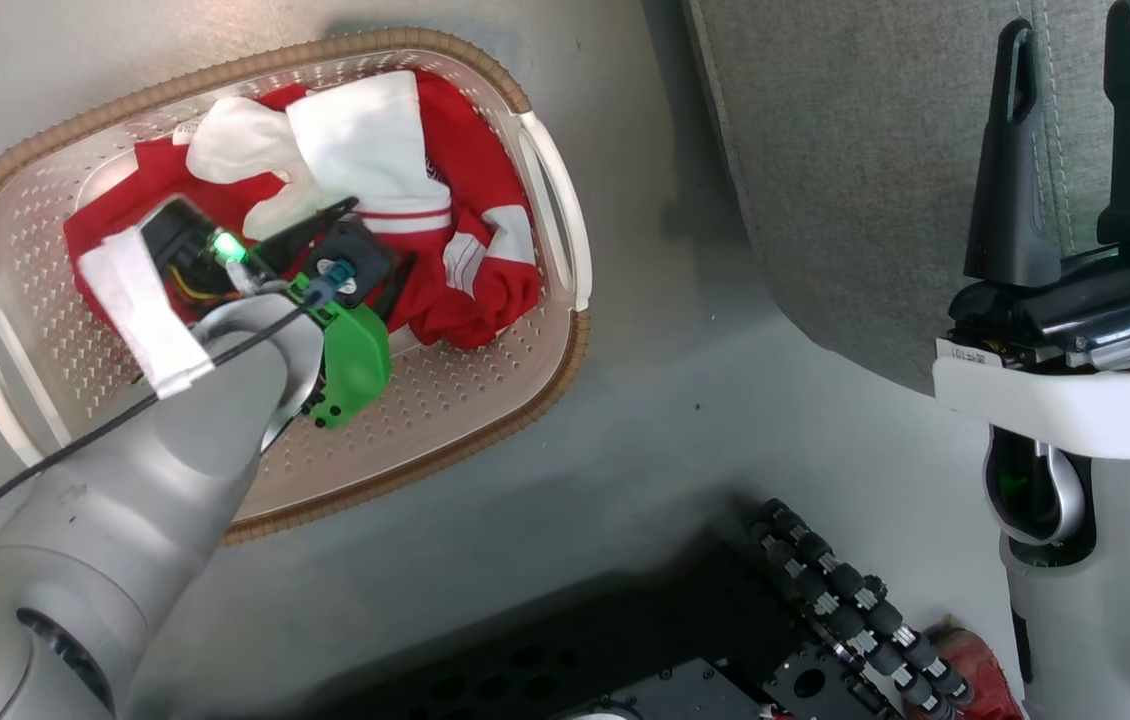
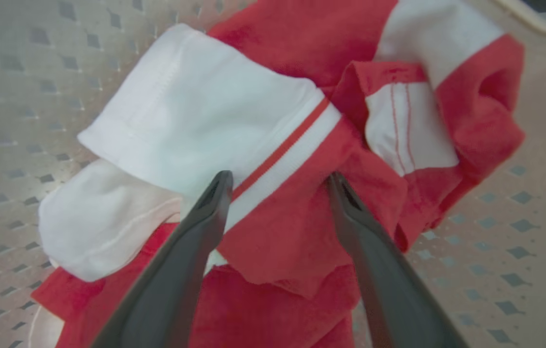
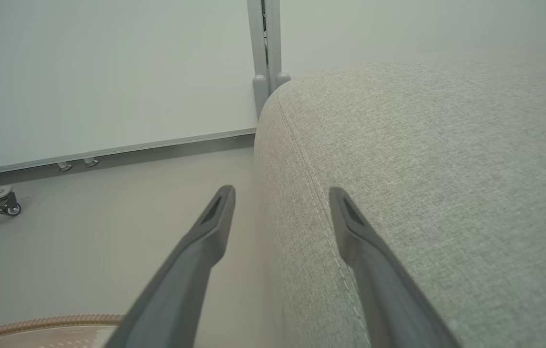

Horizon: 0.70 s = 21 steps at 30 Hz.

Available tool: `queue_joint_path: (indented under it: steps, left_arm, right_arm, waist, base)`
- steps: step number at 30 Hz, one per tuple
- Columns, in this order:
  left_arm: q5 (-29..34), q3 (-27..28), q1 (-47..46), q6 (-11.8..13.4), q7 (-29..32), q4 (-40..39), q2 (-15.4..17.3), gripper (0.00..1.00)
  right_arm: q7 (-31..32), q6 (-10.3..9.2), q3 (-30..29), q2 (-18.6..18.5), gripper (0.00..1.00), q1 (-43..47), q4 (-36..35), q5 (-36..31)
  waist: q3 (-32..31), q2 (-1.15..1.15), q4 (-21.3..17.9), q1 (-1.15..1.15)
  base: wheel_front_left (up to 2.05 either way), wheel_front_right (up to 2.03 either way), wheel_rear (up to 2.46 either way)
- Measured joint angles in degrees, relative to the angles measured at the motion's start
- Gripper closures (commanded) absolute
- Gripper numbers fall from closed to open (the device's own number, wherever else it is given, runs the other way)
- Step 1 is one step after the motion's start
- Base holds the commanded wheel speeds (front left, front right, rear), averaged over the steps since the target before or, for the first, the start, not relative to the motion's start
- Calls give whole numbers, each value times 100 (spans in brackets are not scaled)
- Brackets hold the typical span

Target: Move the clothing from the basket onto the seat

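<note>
The clothing needs to go from the basket onto the seat [image 1: 875,150], so my left gripper will next grab it by its white striped band [image 1: 407,222].
The clothing [image 1: 470,170], red with white panels and stripes, lies crumpled in the cream perforated basket [image 1: 255,68] on the floor at the upper left. My left forearm [image 1: 175,440] reaches down into the basket. In the left wrist view my left gripper [image 2: 279,178] is open, its fingertips [image 2: 220,183] resting against the clothing [image 2: 292,232], one on a white striped band and one on a red fold. My right gripper [image 1: 1073,25] stands open and holds nothing at the right, over the edge of the grey seat [image 1: 875,150], whose stitched corner [image 3: 423,169] lies under my right gripper [image 3: 282,192].
Bare grey floor [image 1: 675,420] separates basket and seat. My dark base with a black roller-studded wheel [image 1: 845,600] fills the bottom middle. Behind the seat stand a white wall panel with a metal post [image 3: 263,48] and a caster [image 3: 9,208]. The basket rim [image 3: 46,321] shows low left.
</note>
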Motion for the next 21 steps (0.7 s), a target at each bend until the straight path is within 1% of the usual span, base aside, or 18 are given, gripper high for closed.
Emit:
queue_joint_path:
  steps: [4, 9, 10, 11, 15, 17, 21]
  left_arm:
    - [532, -62, -84, 142, -46, 45, -92, 0]
    - [554, -73, -81, 78, -71, 299, -209, 0]
    - [572, -76, -81, 57, -71, 339, -224, 38]
    - [581, -78, -81, 27, -71, 385, -249, 100]
    - [592, -91, -110, -20, -71, 421, -382, 100]
    - [548, -68, -113, -25, -71, 382, -393, 100]
    - [342, 213, -98, -30, -71, -32, -339, 100]
  right_arm:
    - [-1, 0, -20, 0, 0, 1, 27, 12]
    - [-1, 0, -10, 0, 0, -2, 25, 54]
    - [0, 0, -11, 0, 0, -2, 21, 59]
    - [-1, 0, -11, 0, 0, -2, 18, 63]
    - [-1, 0, -54, 0, 0, 13, 36, 67]
    - [-1, 0, -86, 1, 0, 19, 74, 71]
    - [-1, 0, -103, 1, 0, 18, 143, 87]
  waist:
    - [52, 0, 18, 0]
    - [85, 0, 19, 0]
    - [91, 0, 17, 0]
    - [98, 0, 18, 0]
    - [91, 0, 61, 0]
    - [65, 0, 90, 0]
    - [-57, 0, 136, 0]
  base:
    - [0, 0, 0]
    - [0, 0, 0]
    - [0, 0, 0]
    - [0, 0, 0]
    - [0, 0, 0]
    - [0, 0, 0]
    - [0, 0, 0]
